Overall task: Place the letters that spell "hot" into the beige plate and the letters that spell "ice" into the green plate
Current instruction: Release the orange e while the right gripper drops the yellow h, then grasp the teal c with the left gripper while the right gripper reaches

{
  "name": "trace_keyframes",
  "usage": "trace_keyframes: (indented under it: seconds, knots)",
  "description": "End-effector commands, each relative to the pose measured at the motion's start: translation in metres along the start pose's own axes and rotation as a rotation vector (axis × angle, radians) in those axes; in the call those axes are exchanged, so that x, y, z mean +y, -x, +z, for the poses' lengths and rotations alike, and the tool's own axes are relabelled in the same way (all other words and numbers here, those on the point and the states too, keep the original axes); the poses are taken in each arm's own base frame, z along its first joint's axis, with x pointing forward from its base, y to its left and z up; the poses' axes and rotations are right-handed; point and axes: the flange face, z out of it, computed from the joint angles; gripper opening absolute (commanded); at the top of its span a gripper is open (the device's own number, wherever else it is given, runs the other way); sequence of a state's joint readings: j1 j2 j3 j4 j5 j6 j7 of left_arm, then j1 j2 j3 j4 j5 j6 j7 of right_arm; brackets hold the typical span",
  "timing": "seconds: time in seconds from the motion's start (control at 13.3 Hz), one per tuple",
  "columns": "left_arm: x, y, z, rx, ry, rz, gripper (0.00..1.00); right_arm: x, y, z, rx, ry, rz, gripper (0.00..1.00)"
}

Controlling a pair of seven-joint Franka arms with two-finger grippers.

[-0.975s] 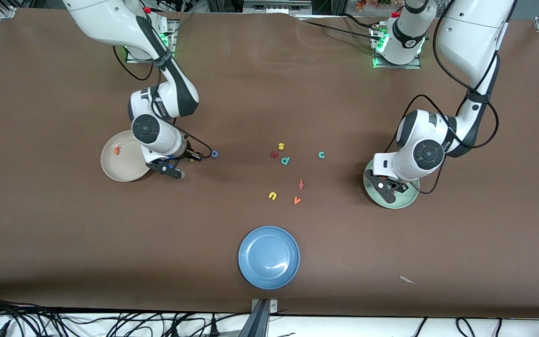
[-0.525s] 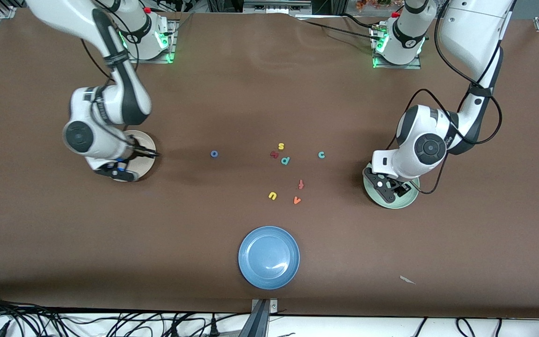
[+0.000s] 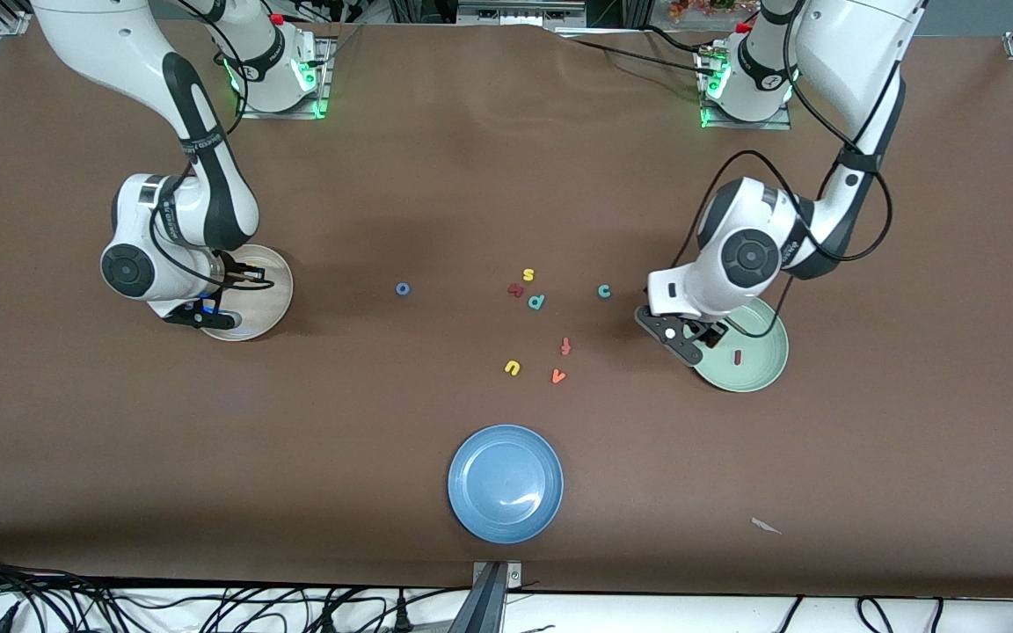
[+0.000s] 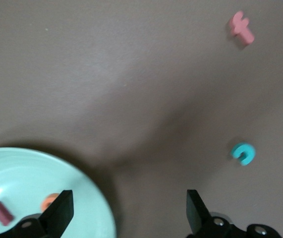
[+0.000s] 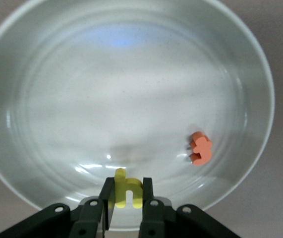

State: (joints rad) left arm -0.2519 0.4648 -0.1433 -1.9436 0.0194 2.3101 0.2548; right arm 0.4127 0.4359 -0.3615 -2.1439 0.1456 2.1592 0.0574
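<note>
I should let go of the h with my right gripper now, because the yellow h hangs low over the beige plate in the wrist view, inside the beige plate's rim.
My right gripper is shut on the yellow h and hangs low over the beige plate. The orange t lies in that plate. My left gripper is open and empty over the rim of the green plate, on the side toward the table's middle. The dark red i and the orange e lie in the green plate. The teal c and the blue o rest on the table.
Mid-table lie a yellow s, a dark red letter, a teal p, a salmon f, a yellow u and an orange v. A blue plate sits nearest the front camera.
My right arm has carried the h from beside the blue o to over the beige plate. My left gripper has opened, left the i in the green plate and shifted toward the c.
</note>
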Motion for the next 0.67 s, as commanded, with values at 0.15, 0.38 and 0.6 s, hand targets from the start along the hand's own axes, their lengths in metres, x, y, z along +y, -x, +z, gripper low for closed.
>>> trace_keyframes:
  seconds: [0.15, 0.38, 0.6]
  knots:
    - [0.065, -0.008, 0.0, -0.013, 0.041, -0.313, 1.0, 0.005, 0.0, -0.016, 0.025, -0.025, -0.005, 0.98]
    - [0.091, -0.001, 0.024, 0.009, 0.048, -0.33, 1.0, -0.015, 0.002, -0.059, 0.061, -0.059, -0.005, 0.99]
    - [0.108, 0.005, 0.055, 0.039, 0.047, -0.296, 0.98, -0.084, 0.005, -0.094, 0.081, -0.079, 0.063, 0.99]
